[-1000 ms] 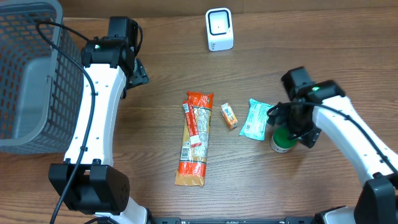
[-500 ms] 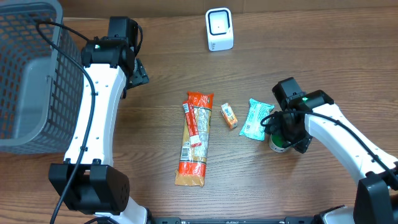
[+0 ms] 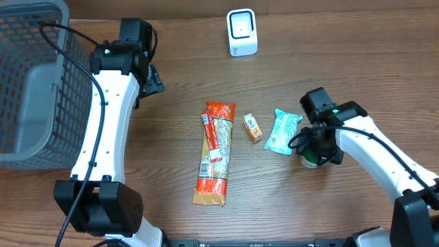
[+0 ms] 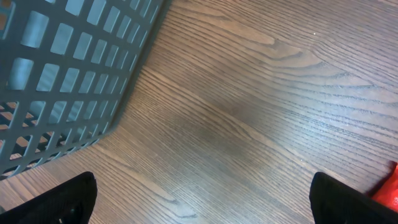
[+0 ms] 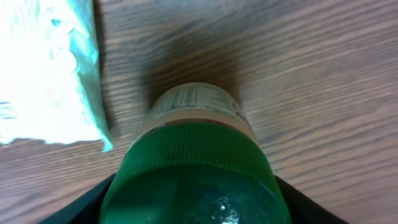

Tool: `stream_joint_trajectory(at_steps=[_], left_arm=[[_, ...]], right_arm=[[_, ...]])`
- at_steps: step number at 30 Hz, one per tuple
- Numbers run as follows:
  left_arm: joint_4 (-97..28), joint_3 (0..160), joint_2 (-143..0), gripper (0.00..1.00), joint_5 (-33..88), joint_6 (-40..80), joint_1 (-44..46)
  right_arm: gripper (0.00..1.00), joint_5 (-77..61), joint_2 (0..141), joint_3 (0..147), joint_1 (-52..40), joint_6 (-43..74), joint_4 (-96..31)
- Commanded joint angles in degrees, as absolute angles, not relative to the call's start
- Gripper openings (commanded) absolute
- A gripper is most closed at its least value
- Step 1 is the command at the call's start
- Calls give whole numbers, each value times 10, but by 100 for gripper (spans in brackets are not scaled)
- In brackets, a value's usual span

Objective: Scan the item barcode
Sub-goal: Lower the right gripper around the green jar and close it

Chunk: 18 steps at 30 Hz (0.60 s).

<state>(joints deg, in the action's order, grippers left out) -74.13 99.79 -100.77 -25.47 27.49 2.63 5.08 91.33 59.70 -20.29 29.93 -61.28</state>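
I should next pick up the jar with my right gripper by both sides of its green lid [image 5: 196,179]. That leaves the printed label [image 5: 194,102] uncovered, so I can scan the barcode.
A small jar with a green lid [image 3: 310,160] stands upright on the wooden table at the right. My right gripper [image 3: 318,147] is down over it. In the right wrist view the lid [image 5: 193,168] fills the space between the two black fingers [image 5: 87,208], which are opening on both of its sides, and a printed label [image 5: 194,102] shows below the lid. The white barcode scanner [image 3: 242,32] stands at the table's far edge. My left gripper [image 3: 147,77] hovers open over bare wood near the basket, its fingertips [image 4: 65,202] spread wide.
A teal pouch [image 3: 282,131] lies just left of the jar. Further left are a small orange box [image 3: 253,127] and a long orange pasta packet [image 3: 215,152]. A grey mesh basket [image 3: 27,82] fills the far left corner.
The right gripper has come down and a little left over the jar, and its fingers have been opening around the lid. The left arm has not moved.
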Motion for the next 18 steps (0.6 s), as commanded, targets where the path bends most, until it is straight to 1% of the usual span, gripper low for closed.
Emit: stream_joint_trajectory(at_steps=[1,2,3,6,9,10,14,16,18], left_arm=[[-741,1005,-1004,100,-254,277,30],[-741,1005,-1004,100,-254,277,30],[-741,1005,-1004,100,-254,277,30],[-741,1005,-1004,100,-254,277,30],[-741,1005,-1004,100,-254,277,30],[-741,1005,-1004,100,-254,277,30],[-741,1005,-1004,100,-254,277,30],[-741,1005,-1004,100,-254,277,30],[-741,1005,-1004,100,-254,277,30]], right_arm=[[77,111,908,595,-202,265,-606],[79,107,908,595,-202,266,-602],[84,93,908,595,-202,272,-598],[86,59,908,595,-202,323,-602],[85,51,908,595,-202,370,-607],[82,50,908,595,-202,372,-607],[76,51,908,595,-202,371,-611],[76,60,908,595,-202,370,-610],[75,66,908,595,-202,341,-602]])
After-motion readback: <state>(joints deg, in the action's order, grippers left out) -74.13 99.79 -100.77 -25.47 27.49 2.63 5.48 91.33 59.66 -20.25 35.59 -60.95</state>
